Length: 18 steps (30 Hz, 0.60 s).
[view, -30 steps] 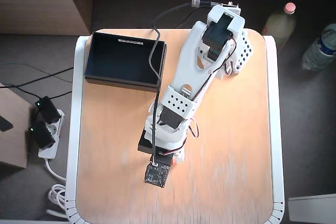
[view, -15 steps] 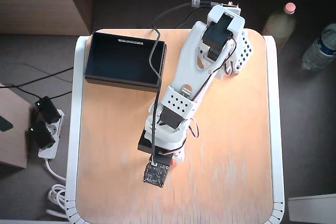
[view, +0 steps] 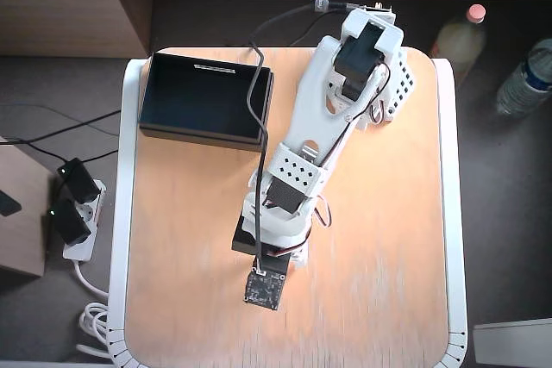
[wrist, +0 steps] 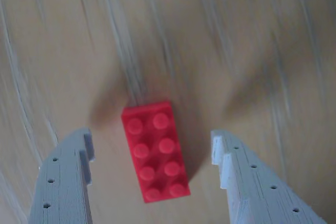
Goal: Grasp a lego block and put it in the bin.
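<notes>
The gripper grabs the red lego block (wrist: 155, 150) by its long sides next, to put the block in the bin.
In the wrist view the red lego block (wrist: 155, 150) lies flat on the wooden table with its studs up. It sits between the two grey fingers of my gripper (wrist: 151, 137), which is open, with one finger on each side and a gap to the block on both. In the overhead view the arm (view: 293, 174) reaches toward the table's near middle and covers the block and the fingers. The black bin (view: 203, 134) stands at the table's far left corner, with a pale strip on its far wall.
The wooden table (view: 190, 282) has white edges. A black cable (view: 254, 92) runs from the arm past the bin's right wall. Two bottles (view: 457, 36) stand off the table at the right. A power strip (view: 73, 213) lies on the floor at the left.
</notes>
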Motion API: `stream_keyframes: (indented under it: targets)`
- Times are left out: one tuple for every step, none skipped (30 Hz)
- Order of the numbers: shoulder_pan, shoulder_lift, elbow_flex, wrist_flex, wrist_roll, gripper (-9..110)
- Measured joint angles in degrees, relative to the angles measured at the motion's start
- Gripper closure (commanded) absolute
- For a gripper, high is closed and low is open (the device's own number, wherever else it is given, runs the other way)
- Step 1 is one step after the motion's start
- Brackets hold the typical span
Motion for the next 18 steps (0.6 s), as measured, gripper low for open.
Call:
stream_keyframes:
  targets:
    - [-0.1, 0.0, 0.2, 0.0, 0.2, 82]
    - [-0.3, 0.0, 0.3, 0.0, 0.4, 82]
    - [-0.3, 0.0, 0.4, 0.0, 0.4, 82]
    - [-0.3, 0.0, 0.4, 0.0, 0.4, 82]
    - [-0.3, 0.0, 0.6, 0.0, 0.4, 85]
    - [-0.3, 0.0, 0.7, 0.0, 0.4, 87]
    - [-0.3, 0.0, 0.8, 0.0, 0.4, 87]
    - [-0.4, 0.0, 0.8, 0.0, 0.4, 87]
    - [-0.5, 0.0, 0.8, 0.0, 0.4, 87]
    - [-0.7, 0.0, 0.8, 0.0, 0.4, 87]
    - [-0.8, 0.0, 0.8, 0.0, 0.4, 90]
    - [-0.8, 0.0, 0.8, 0.0, 0.4, 91]
    - [-0.8, 0.0, 0.8, 0.0, 0.4, 95]
    - [-0.8, 0.0, 0.8, 0.0, 0.3, 98]
    - [-0.8, 0.0, 0.8, 0.0, 0.3, 99]
    - [-0.8, 0.0, 0.8, 0.0, 0.3, 100]
    - [-0.8, 0.0, 0.8, 0.0, 0.1, 100]
    - [-0.8, 0.0, 0.9, 0.0, -0.1, 101]
